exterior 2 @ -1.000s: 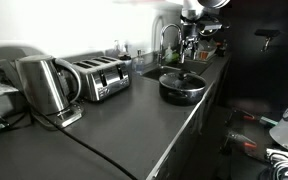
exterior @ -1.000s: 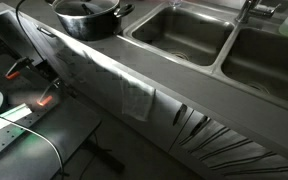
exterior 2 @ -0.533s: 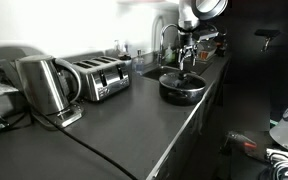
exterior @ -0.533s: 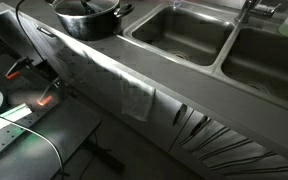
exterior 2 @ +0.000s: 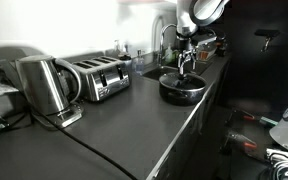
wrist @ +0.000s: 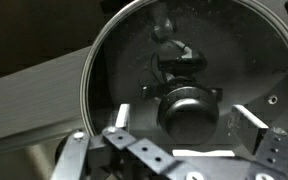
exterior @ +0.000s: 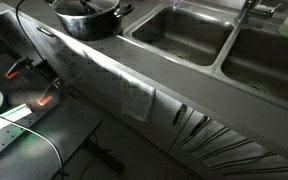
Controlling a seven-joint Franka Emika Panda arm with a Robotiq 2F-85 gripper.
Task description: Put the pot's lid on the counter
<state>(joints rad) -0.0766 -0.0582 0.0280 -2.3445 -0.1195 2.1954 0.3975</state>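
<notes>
My gripper should move about 2 cm outward and lower about 1 cm first and then close on the knob, which is between its open fingers, because they are not yet far enough out and down to grip it.
The dark grey pot [exterior: 92,20] stands on the counter [exterior: 164,75] beside the sink, also in an exterior view [exterior 2: 182,90]. The shiny round lid [wrist: 124,60] lies on the pot and fills the wrist view; its dark knob [wrist: 189,95] is in the middle. My gripper [wrist: 185,115] is open, with one finger on each side of the knob, not closed on it. In an exterior view my gripper [exterior 2: 189,64] hangs just over the pot.
Two steel basins [exterior: 184,30] [exterior: 269,60] are sunk into the counter next to the pot. A toaster [exterior 2: 99,78], a kettle [exterior 2: 44,85] and a faucet [exterior 2: 166,38] stand along the counter [exterior 2: 134,125]. A lower table with wires [exterior: 24,100] is in front.
My gripper has come down toward the pot's lid over the last second. The pot and lid have not moved.
</notes>
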